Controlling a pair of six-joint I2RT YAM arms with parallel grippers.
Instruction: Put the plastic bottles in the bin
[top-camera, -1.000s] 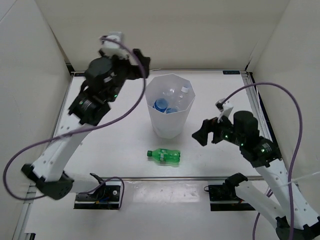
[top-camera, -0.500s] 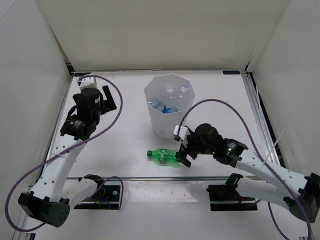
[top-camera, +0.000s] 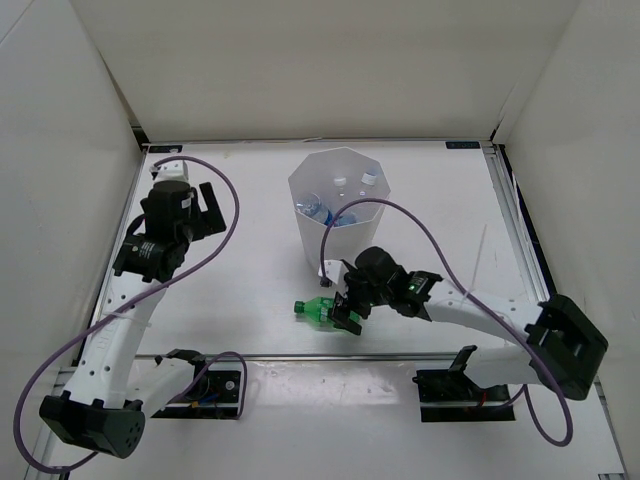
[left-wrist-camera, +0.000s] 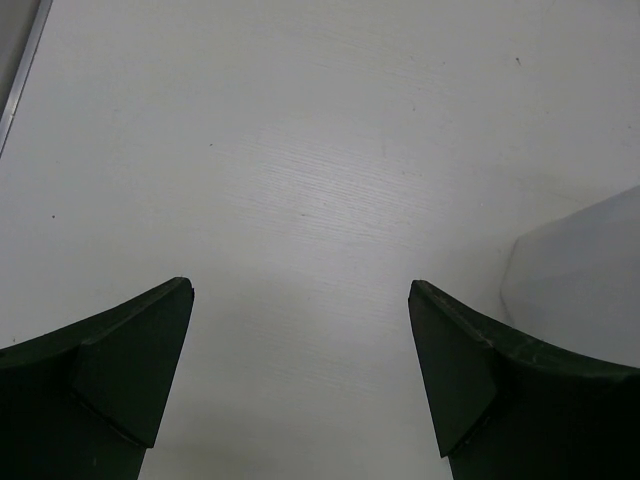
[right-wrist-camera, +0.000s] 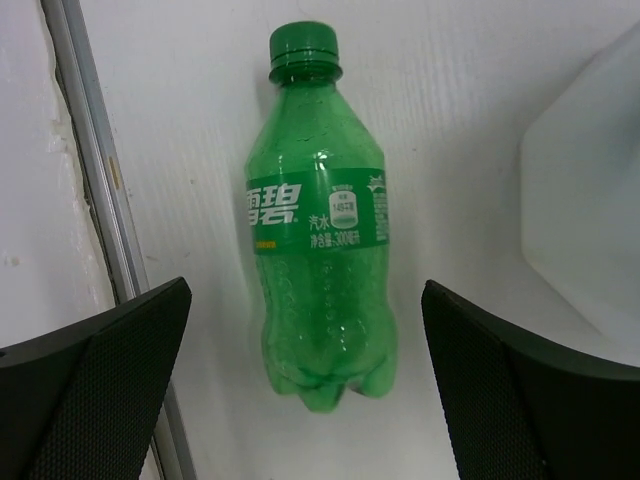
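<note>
My right gripper, above the green bottle (top-camera: 320, 311), would miss it if it closed now. I should lower it about 3 cm first, then close on the bottle.
A green soda bottle (top-camera: 320, 311) lies on its side on the table near the front edge, cap to the left. It fills the right wrist view (right-wrist-camera: 318, 260). My right gripper (top-camera: 347, 310) (right-wrist-camera: 305, 400) is open and hovers at the bottle's base end, one finger on each side, not touching it. The white faceted bin (top-camera: 338, 215) stands behind it, with several clear, blue-labelled, white-capped bottles (top-camera: 340, 205) inside. My left gripper (top-camera: 205, 200) (left-wrist-camera: 300, 380) is open and empty over bare table, left of the bin.
A metal rail (right-wrist-camera: 100, 190) runs along the table's front edge just beside the green bottle. The bin's base corner (right-wrist-camera: 585, 220) is close on the bottle's other side and also shows in the left wrist view (left-wrist-camera: 575, 280). White walls enclose the table.
My right arm swung left and forward from the right side to the green bottle. My left arm drew back from over the bin to the left side of the table.
</note>
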